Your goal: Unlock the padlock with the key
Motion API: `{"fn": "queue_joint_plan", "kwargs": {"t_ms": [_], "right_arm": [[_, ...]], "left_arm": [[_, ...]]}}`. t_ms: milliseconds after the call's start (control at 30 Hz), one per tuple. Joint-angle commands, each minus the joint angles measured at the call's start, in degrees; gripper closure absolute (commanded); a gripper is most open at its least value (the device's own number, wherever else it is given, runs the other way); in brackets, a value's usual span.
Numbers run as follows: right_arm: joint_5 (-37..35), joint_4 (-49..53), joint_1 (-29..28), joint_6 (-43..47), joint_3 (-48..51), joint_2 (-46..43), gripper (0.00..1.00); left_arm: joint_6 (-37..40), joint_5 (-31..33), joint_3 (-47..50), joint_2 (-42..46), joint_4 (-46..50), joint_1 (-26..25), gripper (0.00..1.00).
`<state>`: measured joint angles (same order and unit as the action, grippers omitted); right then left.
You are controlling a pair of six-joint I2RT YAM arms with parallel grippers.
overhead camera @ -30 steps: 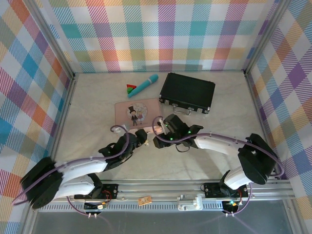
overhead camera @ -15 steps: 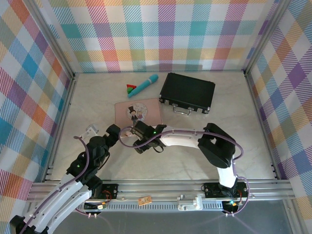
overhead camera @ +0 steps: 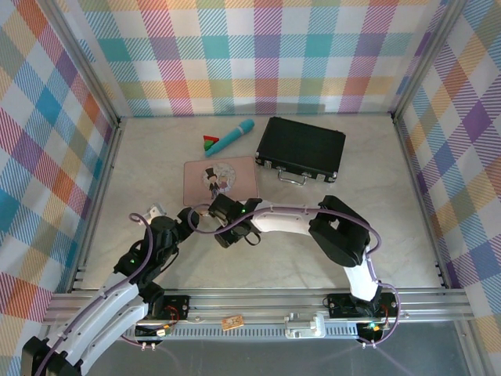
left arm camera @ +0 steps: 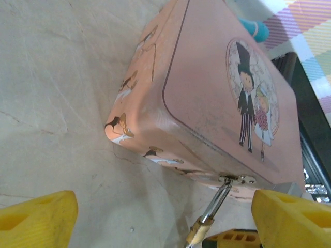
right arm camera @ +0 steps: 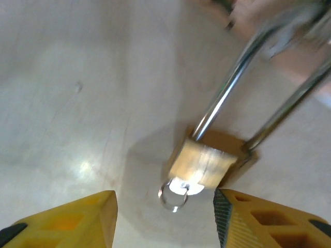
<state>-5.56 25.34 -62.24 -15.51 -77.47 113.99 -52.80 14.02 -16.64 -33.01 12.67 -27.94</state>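
Observation:
The key (right arm camera: 185, 187) in the bottom of the padlock has to stay free to turn and unlock it, so my left gripper should next grab the brass padlock by its body (right arm camera: 210, 159).
The brass padlock (right arm camera: 207, 163) hangs by its silver shackle (right arm camera: 232, 88) from the hasp of the pink tin (left arm camera: 207, 98). The key (right arm camera: 185, 187) sits in the padlock's underside; its silvery head and a small ring (right arm camera: 173, 199) stick out. My right gripper (right arm camera: 164, 199) is open just below, a yellow finger on each side, touching neither the key nor the padlock. In the left wrist view the padlock (left arm camera: 199, 230) slants down from the hasp (left arm camera: 235, 179). My left gripper (left arm camera: 164, 206) is open, facing the tin's front corner. From above, the right gripper (overhead camera: 225, 218) and left gripper (overhead camera: 186, 222) meet at the tin's (overhead camera: 221, 178) front edge.
A black case (overhead camera: 301, 147) with a silver handle lies behind and right of the tin. A teal pen-like stick (overhead camera: 231, 137) and a red-green wedge (overhead camera: 209, 142) lie at the back. An orange-brown tag (overhead camera: 232, 322) rests on the front rail. Checked walls enclose the table.
A second ago the left arm reached the tin's front; it drew back left, then edged towards the tin again. The right gripper moved left to the padlock and has stayed there.

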Motion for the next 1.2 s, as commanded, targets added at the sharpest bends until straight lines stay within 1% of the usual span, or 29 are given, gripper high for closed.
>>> {"fn": "queue_joint_plan", "kwargs": {"t_ms": [0,133,300,400,467,567,733,800,1000,1067,1167], "right_arm": [[6.28,-2.54,0.32,-5.16,3.14,-6.58,0.42],[7.13,-5.19,3.66,-8.45,6.68,-12.30,0.38],[6.85,-7.91,9.25,-10.55,12.30,-18.56,0.36],[7.35,-9.68,12.50,-11.75,15.59,-21.43,0.35],[8.67,-11.28,14.52,-12.55,17.88,-22.94,0.35],[9.54,-12.71,16.30,-13.41,20.40,-24.78,0.35],[9.64,-14.24,16.79,-14.47,23.34,-26.36,0.35],[10.00,-14.86,16.88,-14.91,24.25,-26.76,0.35],[9.68,-15.76,17.40,-15.42,26.98,-29.27,0.35],[9.42,-15.93,17.74,-15.48,27.94,-30.50,0.35],[8.71,-15.93,18.02,-15.77,29.48,-32.23,0.35]], "left_arm": [[2.57,-3.41,-0.97,-1.74,-2.75,0.61,0.14],[6.37,-8.21,-2.19,-6.22,-5.74,0.61,0.16],[12.02,-14.73,-5.84,-15.40,-8.51,0.20,0.21],[14.29,-17.53,-8.09,-21.33,-10.06,-0.87,0.25],[14.90,-18.07,-9.24,-25.12,-11.20,-1.93,0.26],[15.09,-17.29,-11.47,-30.67,-11.86,-4.05,0.29],[14.68,-11.20,-15.12,-38.49,-11.86,-9.78,0.31],[14.17,-9.95,-16.39,-42.08,-12.40,-11.34,0.33],[12.38,-6.25,-19.33,-50.90,-14.72,-13.20,0.43],[11.78,-5.43,-19.74,-52.74,-15.92,-13.46,0.44],[11.32,-4.72,-20.23,-55.28,-17.62,-13.84,0.51]]}}
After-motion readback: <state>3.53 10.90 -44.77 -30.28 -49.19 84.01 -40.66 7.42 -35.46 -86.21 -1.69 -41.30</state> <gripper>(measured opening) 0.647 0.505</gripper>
